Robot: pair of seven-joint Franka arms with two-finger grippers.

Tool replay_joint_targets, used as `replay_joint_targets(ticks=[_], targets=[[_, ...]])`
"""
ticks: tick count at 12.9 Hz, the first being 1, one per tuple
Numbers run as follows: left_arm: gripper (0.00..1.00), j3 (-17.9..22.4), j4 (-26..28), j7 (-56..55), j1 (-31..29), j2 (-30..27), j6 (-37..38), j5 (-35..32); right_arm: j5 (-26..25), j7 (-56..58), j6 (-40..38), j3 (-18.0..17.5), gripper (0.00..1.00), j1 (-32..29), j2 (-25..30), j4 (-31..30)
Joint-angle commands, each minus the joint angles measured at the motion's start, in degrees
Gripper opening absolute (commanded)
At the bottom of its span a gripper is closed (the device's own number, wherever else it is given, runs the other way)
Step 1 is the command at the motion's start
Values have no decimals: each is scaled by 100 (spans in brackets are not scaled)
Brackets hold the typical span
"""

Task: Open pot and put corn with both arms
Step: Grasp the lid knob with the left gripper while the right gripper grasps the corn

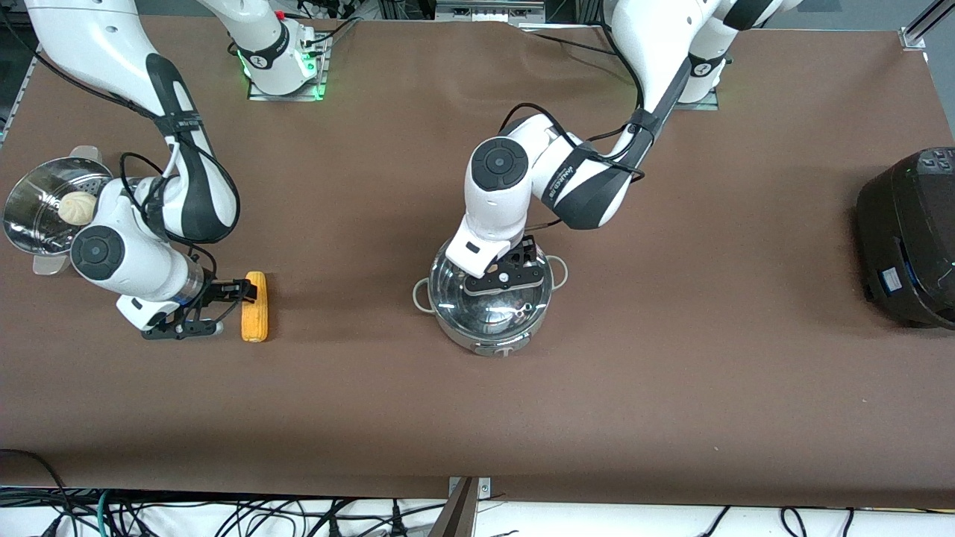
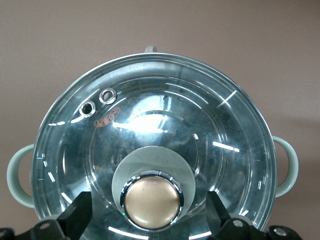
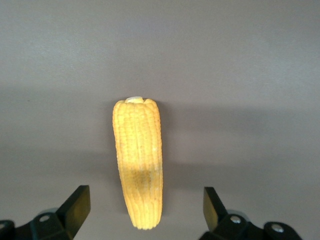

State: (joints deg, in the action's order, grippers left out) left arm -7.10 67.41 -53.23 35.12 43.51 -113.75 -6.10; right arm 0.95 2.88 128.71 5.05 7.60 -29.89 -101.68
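I need to close my left gripper now, because both fingers are level with the tan knob's sides over the glass lid (image 2: 155, 125) and would hold the knob.
The steel pot (image 1: 492, 317) stands mid-table with its glass lid (image 2: 155, 125) on. The tan knob (image 2: 151, 200) lies between the spread fingers (image 2: 77, 212) of my left gripper (image 2: 148, 202), which hovers open just over the lid (image 1: 506, 280) without touching the knob. The yellow corn (image 1: 254, 306) lies on the table toward the right arm's end. My right gripper (image 1: 233, 307) is low beside it and open. In the right wrist view the corn (image 3: 138, 165) points lengthwise between the two fingers (image 3: 212, 205), its tip between them with a gap on each side.
A perforated steamer basket (image 1: 33, 216) holding a pale bun (image 1: 77, 206) stands at the right arm's end of the table. A large black cooker (image 1: 910, 239) sits at the left arm's end. The pot's loop handles (image 2: 287, 165) stick out sideways. Brown table (image 1: 671, 388).
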Motion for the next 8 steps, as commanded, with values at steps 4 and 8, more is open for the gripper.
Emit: replay_joint_targets(ticks=[4,8], targets=[[72,-1,-202,85,-5,78,99,-173,37,90,505,-135,100,-40,-350,-63],[52,-1,-202,85,-5,70,125,-155,45,90,689,-135,100,-48,-491,-71]])
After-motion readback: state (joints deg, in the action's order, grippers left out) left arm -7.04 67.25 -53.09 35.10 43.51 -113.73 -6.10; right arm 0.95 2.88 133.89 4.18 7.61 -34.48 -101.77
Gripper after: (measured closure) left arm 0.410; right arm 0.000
